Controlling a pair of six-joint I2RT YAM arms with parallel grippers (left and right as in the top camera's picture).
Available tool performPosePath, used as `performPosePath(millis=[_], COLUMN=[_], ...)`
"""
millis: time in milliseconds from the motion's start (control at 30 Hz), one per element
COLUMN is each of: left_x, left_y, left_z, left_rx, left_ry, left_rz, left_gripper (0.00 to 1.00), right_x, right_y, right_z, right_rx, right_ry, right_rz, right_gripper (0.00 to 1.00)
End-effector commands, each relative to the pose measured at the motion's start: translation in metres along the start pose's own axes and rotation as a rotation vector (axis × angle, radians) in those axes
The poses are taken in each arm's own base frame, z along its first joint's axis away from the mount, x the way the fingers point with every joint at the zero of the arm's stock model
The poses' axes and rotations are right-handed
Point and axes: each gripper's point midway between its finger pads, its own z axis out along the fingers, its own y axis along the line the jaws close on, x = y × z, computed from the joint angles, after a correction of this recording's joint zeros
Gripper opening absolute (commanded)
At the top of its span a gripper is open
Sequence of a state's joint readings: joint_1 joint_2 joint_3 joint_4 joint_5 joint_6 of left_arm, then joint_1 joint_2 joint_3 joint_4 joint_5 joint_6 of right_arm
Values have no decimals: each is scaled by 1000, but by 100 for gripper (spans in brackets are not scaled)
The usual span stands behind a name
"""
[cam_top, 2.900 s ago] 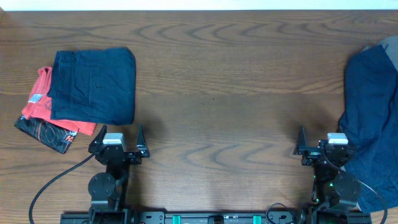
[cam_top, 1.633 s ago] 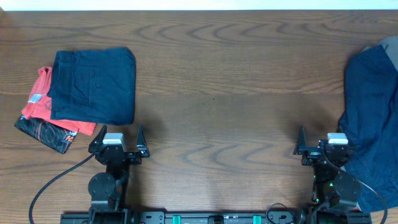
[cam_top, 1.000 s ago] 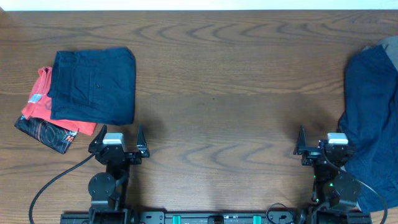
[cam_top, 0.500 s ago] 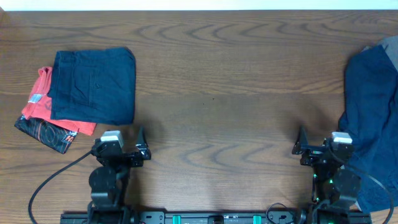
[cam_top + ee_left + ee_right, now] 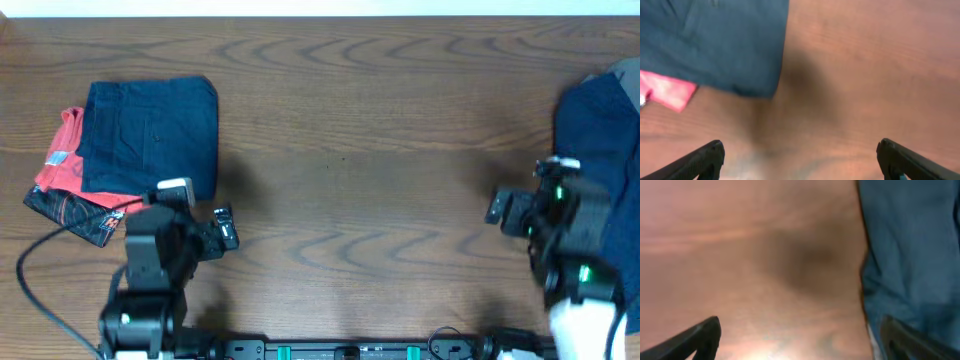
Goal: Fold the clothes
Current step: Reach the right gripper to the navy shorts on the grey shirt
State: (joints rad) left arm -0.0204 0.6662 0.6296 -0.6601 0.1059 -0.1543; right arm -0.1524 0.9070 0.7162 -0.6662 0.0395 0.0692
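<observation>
My right gripper grabs the blue garment [image 5: 595, 150] by its near edge facing the open table next, to draw it out for folding.
A folded navy garment [image 5: 150, 135] lies at the left on a folded red and black garment [image 5: 70, 195]. An unfolded blue garment [image 5: 595, 150] lies heaped at the right edge. My left gripper [image 5: 195, 218] is open and empty just below the navy garment's near corner, which shows in the left wrist view [image 5: 715, 42] with a bit of the red one [image 5: 667, 90]. My right gripper [image 5: 525, 205] is open and empty at the blue garment's left edge, seen in the right wrist view [image 5: 912, 250]. Its right finger hangs over the cloth.
The brown wooden table [image 5: 350, 150] runs between the two piles. A black cable [image 5: 40, 260] trails from the left arm toward the front left. A grey bit of cloth [image 5: 625, 70] shows at the far right edge.
Both arms have lifted from their rest pose at the front edge and moved forward. The left one went toward the folded stack, the right one toward the blue garment.
</observation>
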Motion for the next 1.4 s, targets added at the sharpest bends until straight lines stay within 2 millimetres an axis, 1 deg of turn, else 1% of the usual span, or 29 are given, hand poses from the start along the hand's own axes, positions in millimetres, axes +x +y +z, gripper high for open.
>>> performPosePath(millis=[0,67,100,133,200,267,333,467,533,633,700,733,867,933,1100,1200,1267,1333,1367], left_x=[-8,-6,-4,-3,-1,0,0,0,0,0,0,0,0,0,0,0,0,0,-1], left_y=[-3,-3,-3,-4,-3,-3,-3,-3,-3,-3,-3,-3,-3,-3,-3,-3,-3,-3,-3], left_z=[-1,3,5,6,8,9,9,9,9,9,9,9,9,9,9,9,9,9,9], left_rx=[-4,-8,-5,-3,-3,-4,-4,-4,-4,-4,-4,-4,-5,-5,-4,-4,-4,-4,-4], left_ry=[56,85,96,105,120,124,123,123,123,123,123,123,123,123,123,123,123,122,122], left_rz=[-10,-12,-14,-14,-15,-15,-16,-15,-15,-15,-15,-15,-15,-15,-15,-15,-15,-15,-15], left_gripper=[98,98,98,98,98,98,98,98,98,98,98,98,98,98,98,98,98,98,98], right_x=[-14,-13,-9,-6,5,18,30,51,62,77,84,86,87,87,88,86,78,54,35], right_y=[-10,-9,-12,-20,-44,-70,-85,-105,-112,-116,-118,-119,-121,-121,-120,-114,-108,-104,-103], right_z=[15,26,33,38,46,50,55,68,73,80,82,83,83,82,83,85,84,77,71], right_rx=[80,85,103,145,282,417,482,527,542,544,549,551,555,556,548,506,471,436,419], right_ry=[108,162,186,207,259,314,359,449,496,558,586,595,598,599,601,600,594,555,519], right_rz=[-2,-6,-10,-11,26,90,143,205,222,232,236,237,246,246,250,266,280,296,306], right_gripper=[99,99,99,99,99,99,98,85,81,72,67,63,47,33,1,1,1,1,1])
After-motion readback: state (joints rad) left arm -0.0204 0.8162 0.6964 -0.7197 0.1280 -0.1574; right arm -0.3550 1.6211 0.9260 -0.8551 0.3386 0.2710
